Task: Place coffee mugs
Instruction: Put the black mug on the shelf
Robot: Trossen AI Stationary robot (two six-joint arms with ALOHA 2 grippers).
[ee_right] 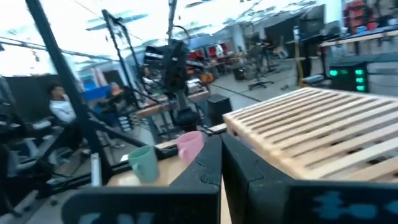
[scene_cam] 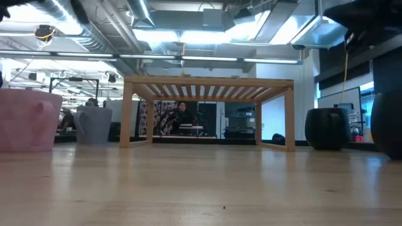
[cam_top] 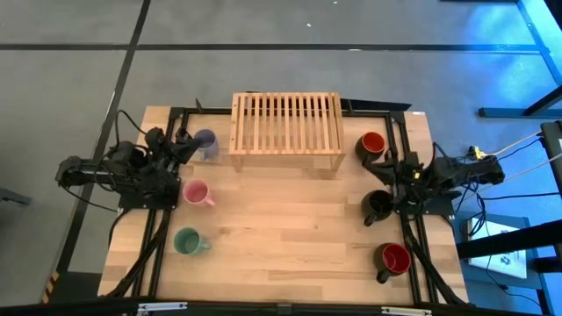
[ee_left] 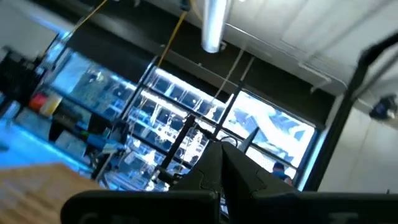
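Observation:
Next, the right gripper takes hold of the black mug by its rim (cam_top: 379,194). Then it sets the mug on the wooden rack (cam_top: 285,125).
Six mugs stand upright on the wooden table. A lavender mug (cam_top: 205,144), a pink mug (cam_top: 196,193) and a green mug (cam_top: 187,241) stand in a line on the left. A red-inside mug (cam_top: 372,144), a black mug (cam_top: 378,205) and a second red-inside mug (cam_top: 394,259) stand on the right. My left gripper (cam_top: 184,151) is shut and empty at the left edge, just beside the lavender mug, pointing upward (ee_left: 221,163). My right gripper (cam_top: 387,166) is shut and empty at the right edge, between the far red-inside mug and the black mug (ee_right: 221,163).
A slatted wooden rack (cam_top: 287,132) stands on legs at the table's far middle; it also shows in the low view (scene_cam: 208,89). Bare table top (cam_top: 290,228) lies between the two rows of mugs. Black frame rails run along both side edges.

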